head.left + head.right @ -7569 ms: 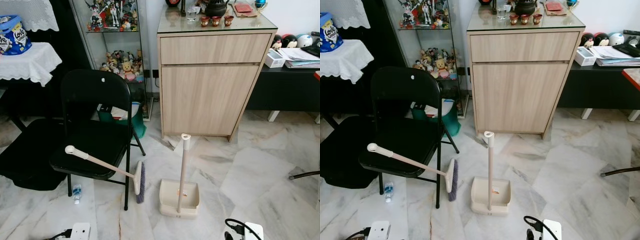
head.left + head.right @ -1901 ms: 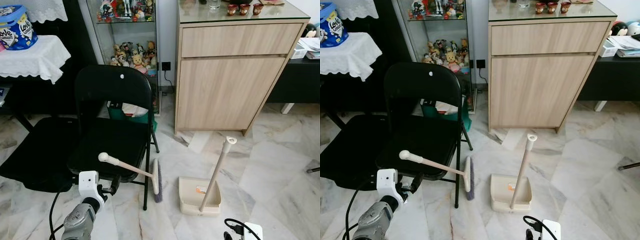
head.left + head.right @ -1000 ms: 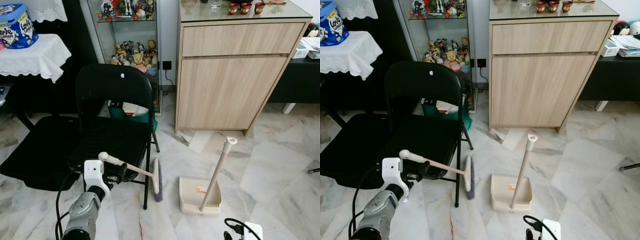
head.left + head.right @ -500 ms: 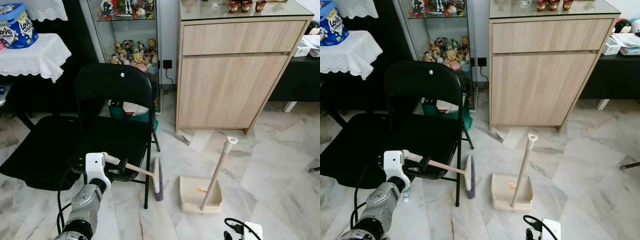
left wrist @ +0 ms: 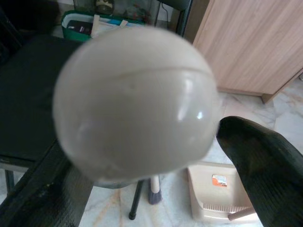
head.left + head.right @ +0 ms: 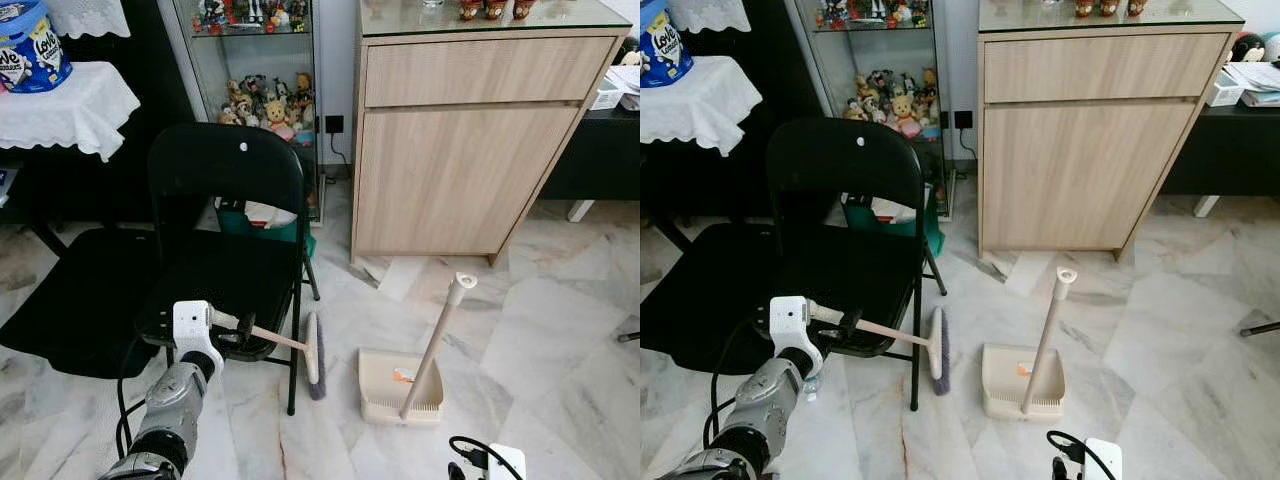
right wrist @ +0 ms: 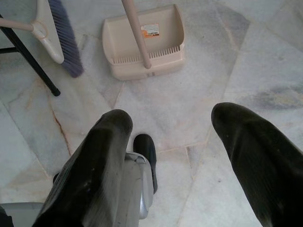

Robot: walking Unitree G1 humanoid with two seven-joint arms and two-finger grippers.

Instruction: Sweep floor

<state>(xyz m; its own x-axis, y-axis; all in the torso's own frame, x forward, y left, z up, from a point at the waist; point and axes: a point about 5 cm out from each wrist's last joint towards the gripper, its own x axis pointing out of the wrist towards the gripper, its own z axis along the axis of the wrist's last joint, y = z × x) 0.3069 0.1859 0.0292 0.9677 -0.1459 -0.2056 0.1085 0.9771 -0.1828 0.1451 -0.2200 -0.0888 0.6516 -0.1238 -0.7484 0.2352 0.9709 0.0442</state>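
Observation:
The knob at the end of the broom's handle is wide and round. My left gripper should therefore grab the broom's slim stick next, just below the knob.
A cream broom (image 6: 272, 340) leans with its handle on the seat of a black folding chair (image 6: 225, 180); its purple-bristled head (image 6: 313, 352) rests on the marble floor. My left gripper (image 6: 238, 328) is open, and the handle's upper end lies between its fingers. In the left wrist view the round handle knob (image 5: 135, 101) sits close up between the two black fingers (image 5: 260, 161). A cream dustpan (image 6: 385, 390) stands on the floor to the right, its long handle (image 6: 440, 335) tilted up. My right gripper (image 7: 173, 127) hangs open above the floor near the dustpan (image 7: 142, 45).
A wooden cabinet (image 6: 470, 140) and a glass display case (image 6: 250, 60) stand behind. A black cushion (image 6: 70, 300) and a cloth-covered table (image 6: 70, 100) are at left. A green bin (image 6: 265, 220) sits behind the chair. My right arm's white wrist shows at the bottom right.
My left arm has come up and forward along the chair's front edge. Its gripper now has the top of the broom handle between its fingers. Broom and dustpan have stayed put.

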